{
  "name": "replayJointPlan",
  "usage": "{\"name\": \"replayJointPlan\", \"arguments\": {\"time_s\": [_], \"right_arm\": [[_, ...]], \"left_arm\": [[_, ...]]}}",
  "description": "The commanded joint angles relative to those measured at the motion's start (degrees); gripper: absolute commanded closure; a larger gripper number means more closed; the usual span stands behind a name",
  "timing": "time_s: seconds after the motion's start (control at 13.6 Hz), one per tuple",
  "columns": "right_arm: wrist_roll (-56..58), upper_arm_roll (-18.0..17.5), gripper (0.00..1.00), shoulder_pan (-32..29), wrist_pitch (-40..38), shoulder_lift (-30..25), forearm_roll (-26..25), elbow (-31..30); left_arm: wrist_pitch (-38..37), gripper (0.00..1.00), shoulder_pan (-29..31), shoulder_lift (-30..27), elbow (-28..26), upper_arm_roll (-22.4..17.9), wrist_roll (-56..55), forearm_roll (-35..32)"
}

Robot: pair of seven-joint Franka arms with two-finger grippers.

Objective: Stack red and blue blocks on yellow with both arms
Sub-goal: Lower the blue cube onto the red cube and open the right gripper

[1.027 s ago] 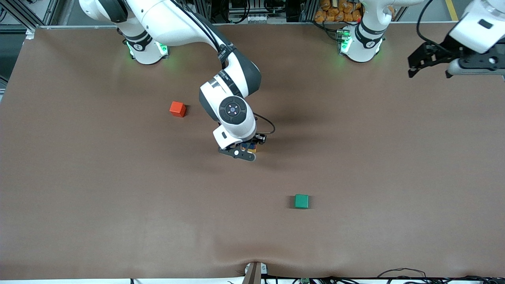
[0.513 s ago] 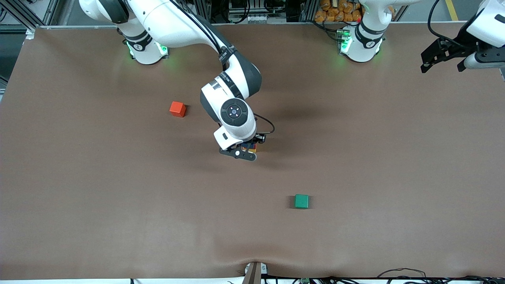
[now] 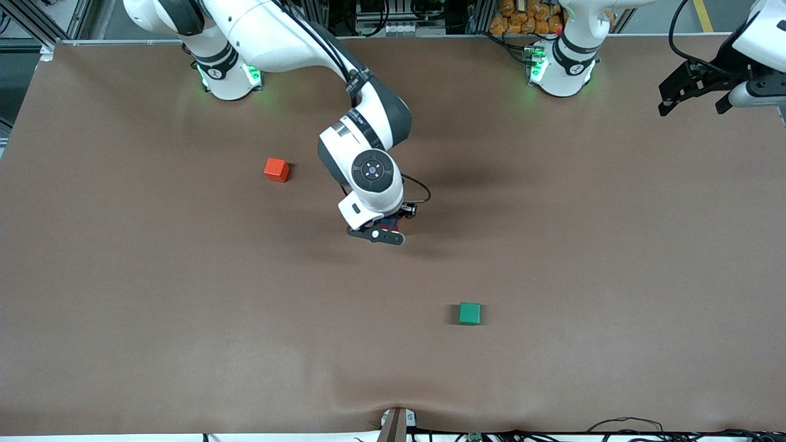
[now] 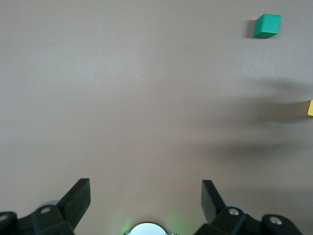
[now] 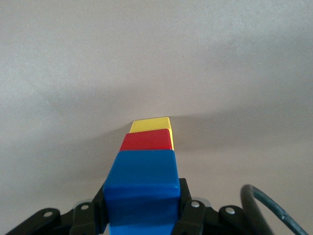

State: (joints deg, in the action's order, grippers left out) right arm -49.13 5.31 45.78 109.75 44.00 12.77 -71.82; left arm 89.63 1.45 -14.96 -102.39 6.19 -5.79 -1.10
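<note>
The blue block's base sits over the red block in the right wrist view, so the block would stand. It is time to open my right gripper now.
In the right wrist view the blue block sits on the red block, which sits on the yellow cube. My right gripper is shut on the blue block, a finger pressed against each side. In the front view the right gripper is at mid-table and hides nearly all of the stack. My left gripper is open and empty, held high at the left arm's end of the table. It also shows in the left wrist view, where a sliver of the yellow cube shows at the edge.
An orange-red cube lies toward the right arm's end, farther from the front camera than the stack. A green cube lies nearer to the front camera than the stack and also shows in the left wrist view.
My left gripper has drawn back toward the left arm's end of the table. My right wrist has shifted slightly over the stack, now hiding the yellow cube in the front view.
</note>
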Motion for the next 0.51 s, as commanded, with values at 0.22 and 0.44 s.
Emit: {"name": "replayJointPlan", "arguments": {"time_s": [0.22, 0.44], "right_arm": [[0.08, 0.32, 0.00, 0.28, -0.07, 0.38, -0.73, -0.43], [0.17, 0.32, 0.00, -0.25, -0.68, -0.23, -0.56, 0.01]], "left_arm": [[-0.69, 0.00, 0.57, 1.78, 0.97, 0.05, -0.18, -0.13], [-0.60, 0.00, 0.83, 2.04, 0.97, 0.14, -0.01, -0.13]]}}
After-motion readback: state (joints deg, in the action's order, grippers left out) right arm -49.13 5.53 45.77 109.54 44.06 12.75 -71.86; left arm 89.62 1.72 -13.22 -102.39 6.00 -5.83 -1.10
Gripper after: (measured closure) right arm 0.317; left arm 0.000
